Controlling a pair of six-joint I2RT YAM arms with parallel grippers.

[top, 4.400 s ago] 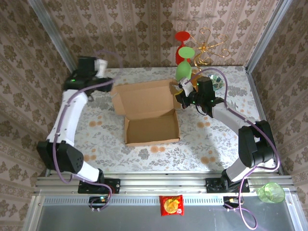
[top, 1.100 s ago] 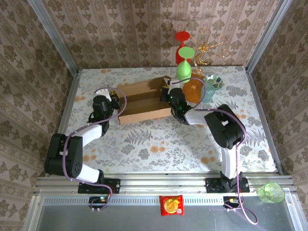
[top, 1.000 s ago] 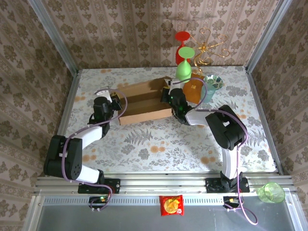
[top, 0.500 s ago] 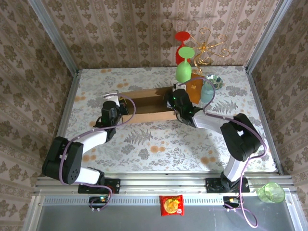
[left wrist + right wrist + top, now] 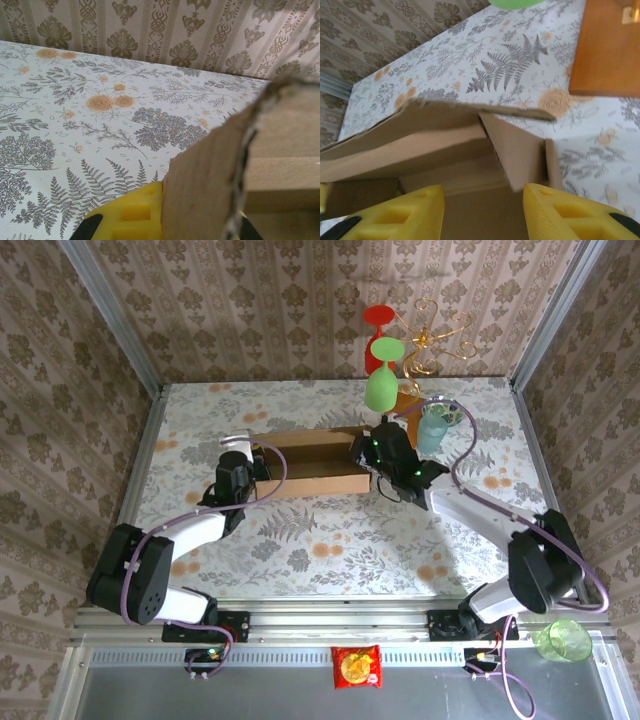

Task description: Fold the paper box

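My right gripper grabs the long flap of the paper box's lid across its edge next, to fold the lid over the tray.
The paper box [image 5: 310,462], tan corrugated cardboard, lies mid-table with its lid leaning low over the tray. My left gripper [image 5: 245,468] is at the box's left end. In the left wrist view the left gripper [image 5: 200,212] is shut on a cardboard side flap [image 5: 210,180], with a yellow finger [image 5: 130,215] against it. My right gripper [image 5: 372,455] is at the box's right end. In the right wrist view the right gripper [image 5: 482,200] stands open over the box's inside, and a corner flap [image 5: 515,145] stands just ahead, untouched.
Behind the box's right end stand a green glass [image 5: 380,390], a red glass [image 5: 378,318], a gold wire stand [image 5: 440,340], a teal cup [image 5: 432,427] and an orange-brown wooden block [image 5: 607,50]. Patterned walls close three sides. Bare tablecloth [image 5: 330,540] lies in front.
My right gripper has opened and let go of the box, and its arm has swung out to the right. The box has shifted right and its lid has come lower. The left grip holds.
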